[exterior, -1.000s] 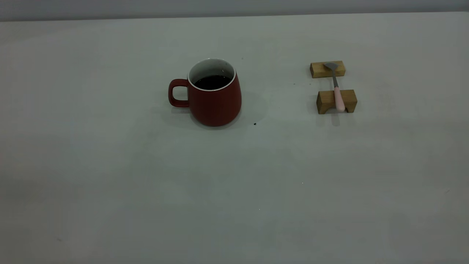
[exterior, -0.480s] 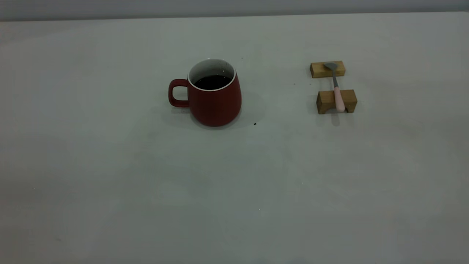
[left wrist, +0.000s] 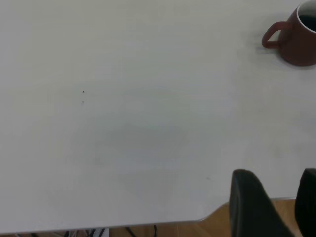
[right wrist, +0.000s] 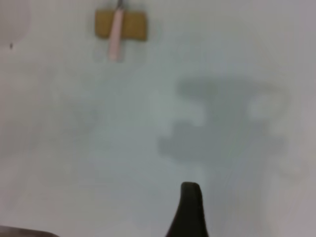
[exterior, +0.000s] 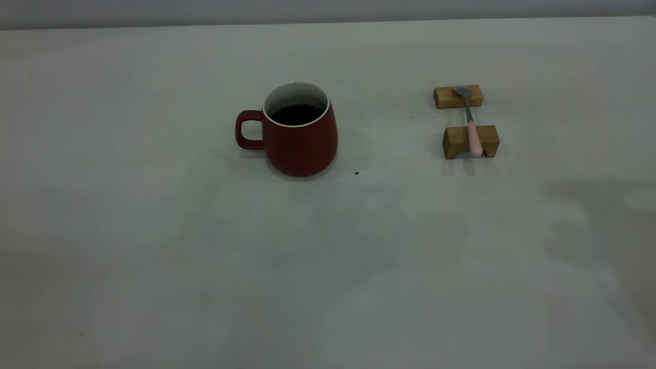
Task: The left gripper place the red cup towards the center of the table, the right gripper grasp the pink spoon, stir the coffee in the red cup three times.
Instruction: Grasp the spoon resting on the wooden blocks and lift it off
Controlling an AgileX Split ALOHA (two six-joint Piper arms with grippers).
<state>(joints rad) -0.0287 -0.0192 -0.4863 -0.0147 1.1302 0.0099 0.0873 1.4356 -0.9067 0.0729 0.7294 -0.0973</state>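
Observation:
My right gripper grabs the pink spoon by its pink handle (exterior: 473, 139) next, to stir the coffee in the red cup (exterior: 302, 146).
The red cup (exterior: 302, 146) stands upright near the middle of the table (exterior: 328, 256), handle to the left, with dark coffee (exterior: 297, 114) inside. The pink spoon (exterior: 472, 130) lies across two wooden blocks to its right, bowl on the far block. Neither gripper shows in the exterior view. In the left wrist view my left gripper (left wrist: 276, 173) is open and empty over the table's near edge, far from the cup (left wrist: 298, 42). In the right wrist view only two dark parts of my right gripper (right wrist: 190, 212) show, well short of the spoon (right wrist: 116, 37).
The far wooden block (exterior: 457, 96) and the near notched block (exterior: 456, 142) carry the spoon. A tiny dark speck (exterior: 356, 173) lies beside the cup. The table edge (left wrist: 148, 224) runs close under the left gripper. An arm's shadow (exterior: 605, 220) lies at the right front.
A dark shadow has spread onto the table at the right front in the exterior view. The cup, the spoon and the blocks have not moved.

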